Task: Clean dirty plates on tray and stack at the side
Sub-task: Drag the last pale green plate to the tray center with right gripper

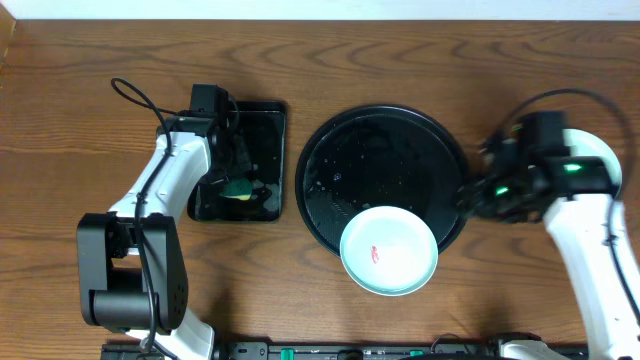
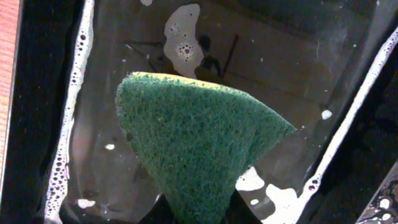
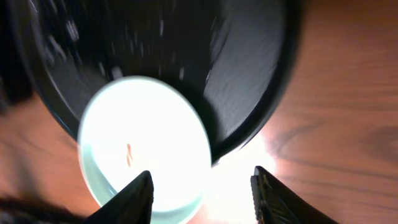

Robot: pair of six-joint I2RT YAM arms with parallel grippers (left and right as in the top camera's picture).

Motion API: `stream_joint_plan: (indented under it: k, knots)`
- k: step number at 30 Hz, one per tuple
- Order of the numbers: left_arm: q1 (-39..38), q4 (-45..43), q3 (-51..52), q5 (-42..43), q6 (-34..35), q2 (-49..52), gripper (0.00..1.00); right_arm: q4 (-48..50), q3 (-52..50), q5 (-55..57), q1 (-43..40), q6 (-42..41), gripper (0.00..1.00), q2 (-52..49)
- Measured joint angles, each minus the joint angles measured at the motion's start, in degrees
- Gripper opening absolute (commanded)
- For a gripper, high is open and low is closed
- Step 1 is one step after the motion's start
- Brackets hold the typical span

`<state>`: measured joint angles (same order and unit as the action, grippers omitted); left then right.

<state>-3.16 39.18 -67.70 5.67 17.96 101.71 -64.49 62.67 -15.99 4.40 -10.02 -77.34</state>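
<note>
The smeared plate's smeared side should stay open for sponge cleaning and stacking. I should grab the plate next by the nearest edge of its rim with my right gripper.
A pale mint-blue plate (image 1: 388, 250) with a small red smear at its centre rests on the front rim of the round black tray (image 1: 340, 150), hanging over toward me. In the right wrist view the plate (image 3: 143, 143) lies just ahead of my open, empty right gripper (image 3: 202, 193), which hovers at the tray's right rim (image 1: 468, 200). Another pale plate (image 1: 603, 150) shows at the far right, mostly hidden under the right arm. My left gripper (image 1: 238, 180) is shut on a green sponge (image 2: 199, 149) over the rectangular tray.
The small rectangular black tray (image 1: 272, 165) stands left of the round tray and holds soapy water with foam (image 2: 183, 37). The round tray's surface (image 3: 242, 74) is wet with droplets. Cables trail behind both arms.
</note>
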Motion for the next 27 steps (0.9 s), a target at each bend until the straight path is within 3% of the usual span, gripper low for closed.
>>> stream_joint_plan:
  k: [6, 9, 13, 20, 27]
  knots:
    - [0.0, 0.0, 0.0, 0.0, 0.0, 0.0, 0.08, 7.0, -10.6, 4.2, 10.5, -6.0, 0.47, -3.2]
    - [0.0, 0.0, 0.0, 0.0, 0.0, 0.0, 0.08, 10.7, -15.5, 6.4, 13.4, -10.3, 0.41, -4.5]
    - [0.0, -0.1, 0.0, 0.0, 0.0, 0.0, 0.08, 15.3, -19.5, 8.0, 15.0, -14.7, 0.01, -5.8]
    - [0.0, -0.1, 0.0, 0.0, 0.0, 0.0, 0.08, 21.7, -19.1, 8.6, 14.8, -17.2, 0.01, -5.9]
    - [0.0, -0.1, 0.0, 0.0, 0.0, 0.0, 0.08, 35.6, -17.3, 13.6, 13.7, -17.7, 0.01, -5.9]
